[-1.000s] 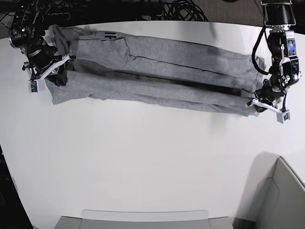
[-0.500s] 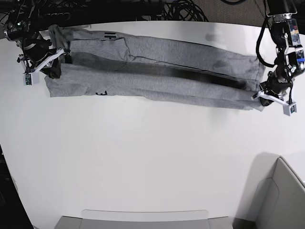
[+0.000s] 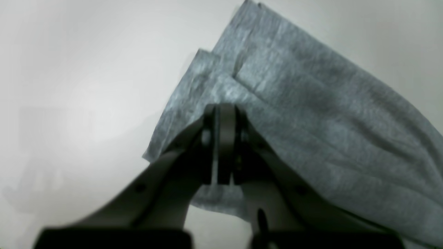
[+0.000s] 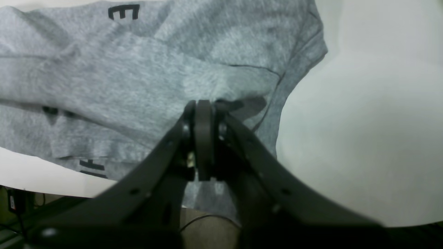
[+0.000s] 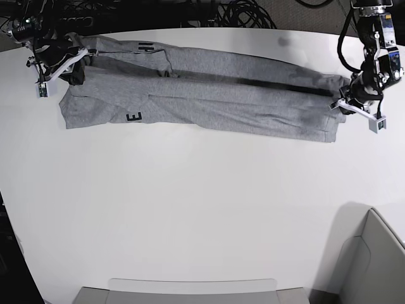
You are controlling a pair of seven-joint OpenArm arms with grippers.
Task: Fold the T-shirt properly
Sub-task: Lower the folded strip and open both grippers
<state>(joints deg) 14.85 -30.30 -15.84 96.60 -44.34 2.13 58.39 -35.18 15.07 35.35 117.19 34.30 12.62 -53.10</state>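
The T-shirt's edge in my right gripper's fingers is low over the T-shirt's lower grey layer. If my right gripper opened now, the T-shirt would rest folded.
The heather-grey T-shirt lies stretched in a long band across the far part of the white table, with black letters showing near its left end. My left gripper is shut on the shirt's right end; the left wrist view shows the jaws closed on a fold of the cloth. My right gripper is shut on the shirt's left end; the right wrist view shows the jaws closed on the cloth, with a black letter above.
Black cables lie past the table's far edge. A grey bin stands at the near right corner, and a grey tray edge runs along the near side.
Both grippers have moved toward the table's far edge, carrying the shirt's ends with them. The front layer has folded over, and more of the lettering shows.
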